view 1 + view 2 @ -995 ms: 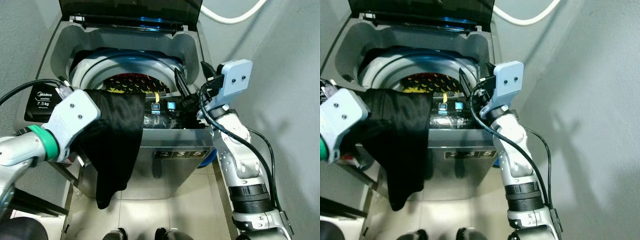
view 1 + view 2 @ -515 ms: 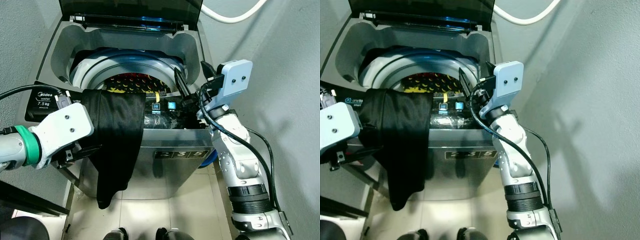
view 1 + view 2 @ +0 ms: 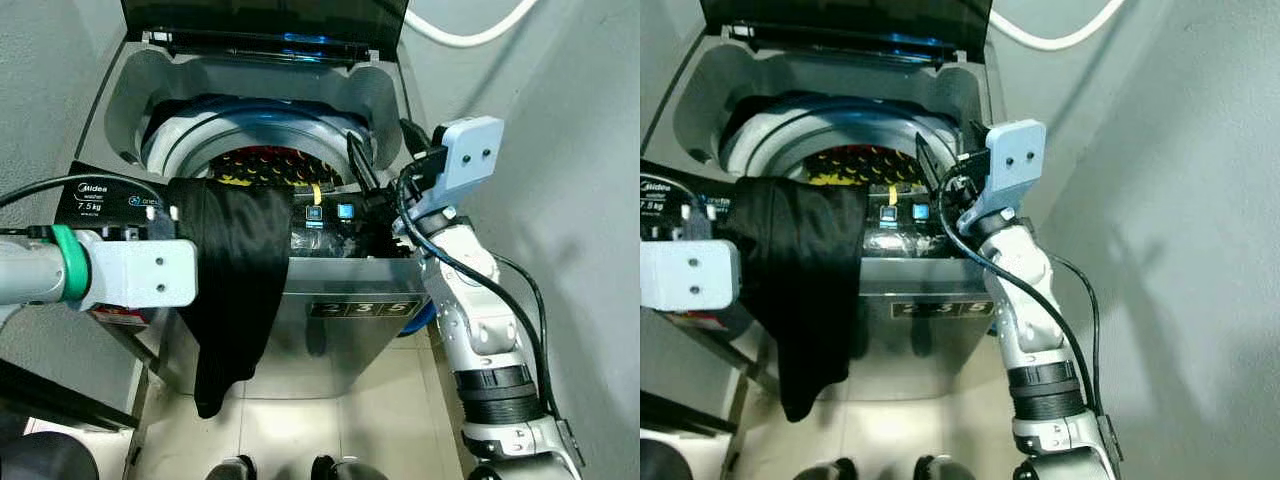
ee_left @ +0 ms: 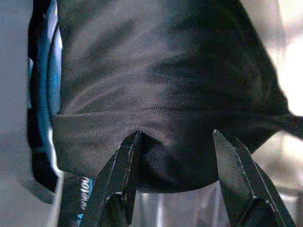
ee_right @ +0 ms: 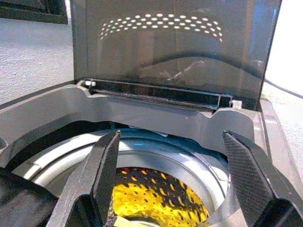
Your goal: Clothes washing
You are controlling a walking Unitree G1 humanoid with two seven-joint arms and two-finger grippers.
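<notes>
The rest of the garment drapes slack over the washer's front, so next my left gripper should grab the garment by the bunched fold at its side edge (image 3: 188,220).
A black garment (image 3: 235,270) hangs over the front edge of the top-load washing machine (image 3: 130,90), its tail dangling down the front panel. My left gripper (image 4: 177,135) is open at the garment's left side; one fingertip (image 4: 132,142) touches a fold of the cloth and nothing is pinched. My right gripper (image 3: 380,150) is open above the machine's front right corner and points over the drum. In the drum lies yellow, red and black patterned laundry (image 3: 265,165), which the right wrist view also catches between the fingers (image 5: 151,194).
The dark lid (image 3: 265,15) stands raised at the back. A white hose (image 3: 470,35) runs along the wall behind. The lit control panel (image 3: 330,213) sits on the front edge. Grey walls close in on both sides. My feet (image 3: 280,468) stand on the tiled floor.
My left arm has turned its gripper to point right, its wrist staying beside the garment's left edge. Garment and right arm have not moved.
</notes>
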